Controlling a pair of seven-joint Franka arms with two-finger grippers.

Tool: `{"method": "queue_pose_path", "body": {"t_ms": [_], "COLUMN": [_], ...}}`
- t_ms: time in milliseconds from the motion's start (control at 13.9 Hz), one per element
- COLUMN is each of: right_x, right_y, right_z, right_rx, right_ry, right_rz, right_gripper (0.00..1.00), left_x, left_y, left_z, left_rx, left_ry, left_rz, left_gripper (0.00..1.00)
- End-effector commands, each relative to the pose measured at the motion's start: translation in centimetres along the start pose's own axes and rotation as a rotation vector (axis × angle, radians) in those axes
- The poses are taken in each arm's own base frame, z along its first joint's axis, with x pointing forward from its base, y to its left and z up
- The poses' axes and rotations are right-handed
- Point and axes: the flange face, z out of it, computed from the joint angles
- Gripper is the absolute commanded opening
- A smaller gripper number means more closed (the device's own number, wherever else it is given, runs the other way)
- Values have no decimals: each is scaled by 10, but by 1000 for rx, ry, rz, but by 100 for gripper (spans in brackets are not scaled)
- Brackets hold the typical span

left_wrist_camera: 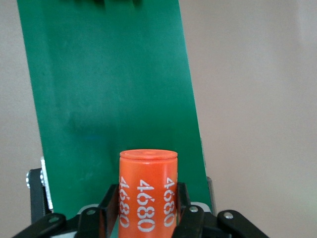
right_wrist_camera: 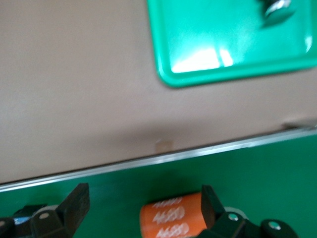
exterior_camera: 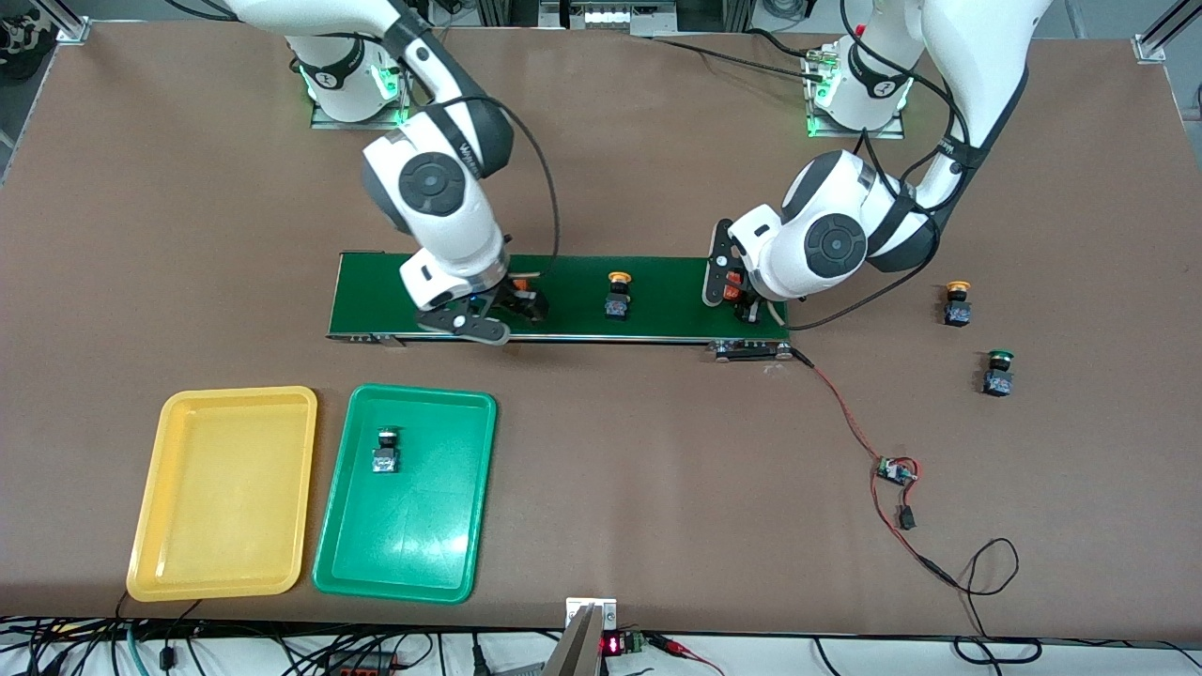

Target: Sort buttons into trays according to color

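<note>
The orange cylinder is low over the dark-green conveyor belt and inside its edges. My left gripper should open now and let go of the cylinder.
One yellow-capped button stands on the dark-green conveyor belt. Another yellow-capped button and a green-capped button stand on the table past the belt's end, at the left arm's end. A fourth button with a dark cap lies in the green tray; the yellow tray beside it holds nothing. My left gripper is shut on an orange cylinder printed "4680", over the belt's end. My right gripper is open low over the belt, with another orange cylinder against one finger.
Both trays sit nearer the front camera than the belt, toward the right arm's end; the green tray also shows in the right wrist view. A red-and-black wire leads from the belt's end to a small circuit board on the table.
</note>
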Motion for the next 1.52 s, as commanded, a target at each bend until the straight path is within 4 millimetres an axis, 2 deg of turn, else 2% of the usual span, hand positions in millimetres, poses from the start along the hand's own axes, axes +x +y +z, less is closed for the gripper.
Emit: {"method": "queue_pose_path", "body": {"t_ms": [0,72,217,361,505,722,938,1083,1299,1371,1444], "right_x": [27,35,47,48,45,43,28,18,12,9,2], "right_y": [33,42,59,69,69,68,48,37,23,18,8], "right_z": [-22,-25,-36,-41,-44,-37,-21,-12,3,8,12], "right_rx": [-19,-21,-30,-91,-110,-112,-103,-107,-79,-67,-50], "right_ry": [13,18,37,33,29,11,-2,-13,-1,2,0], "right_rz": [-121,-131,-140,-156,-180,-165,-79,-54,-10,7,16], "right_gripper": [100,100,100,100,100,100,100,100,100,100,100], "left_x": [-3,-4,-6,-8,-27,-79,-160,-194,-261,-277,-284], "left_y": [5,4,4,2,-2,-15,-26,-25,-17,-12,-6], "left_z": [-4,-4,-5,-17,-35,-55,-69,-78,-72,-70,-64], "left_rx": [31,33,35,53,89,140,168,172,146,134,90], "left_ry": [-4,-2,-3,-3,-15,-28,-32,-36,-33,-26,-26], "left_rz": [-7,-2,-3,2,-31,-129,-266,-262,-461,-532,-613], "left_gripper": [49,98,100,100,100,100,100,100,100,100,100]}}
